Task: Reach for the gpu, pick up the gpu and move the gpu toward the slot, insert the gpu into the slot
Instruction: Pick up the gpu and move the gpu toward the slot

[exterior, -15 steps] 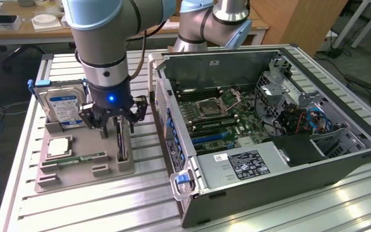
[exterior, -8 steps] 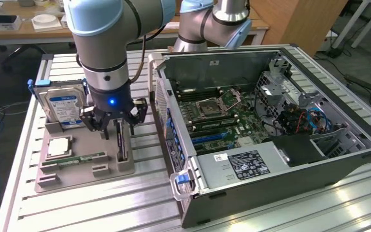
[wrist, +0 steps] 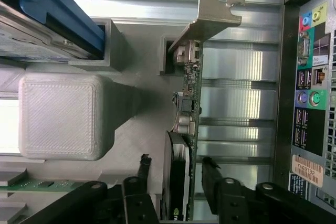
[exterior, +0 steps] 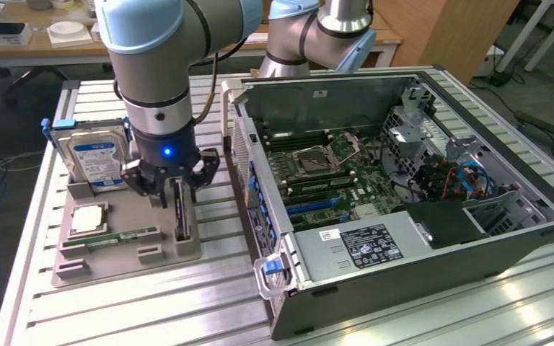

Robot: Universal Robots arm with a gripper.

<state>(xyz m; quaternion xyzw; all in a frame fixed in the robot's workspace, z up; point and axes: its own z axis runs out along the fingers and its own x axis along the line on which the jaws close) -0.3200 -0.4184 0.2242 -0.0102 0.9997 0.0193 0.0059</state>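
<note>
Next, my gripper takes hold of the GPU by its fan side and board [wrist: 183,183], which leaves the GPU's silver end bracket [wrist: 209,17] free for the slot.
The gpu [exterior: 182,222] stands on edge in a holder of the grey fixture tray [exterior: 133,263], left of the computer case in the exterior view. My gripper [exterior: 176,193] hangs straight down over it. In the wrist view the green card [wrist: 190,93] with its silver end bracket [wrist: 210,19] runs between the two black fingers [wrist: 210,174]. My gripper [wrist: 176,161] is open and straddles the card, with a small gap showing on the fan side. The slot [exterior: 314,206] is a blue connector strip on the green motherboard inside the open case.
A hard drive [exterior: 94,155] stands upright in the tray behind the gripper. A CPU [exterior: 89,216] and a memory stick [exterior: 113,236] lie in the tray beside the card. The open case [exterior: 402,180] sits close on the exterior view's right, its rear ports [wrist: 310,93] facing the tray.
</note>
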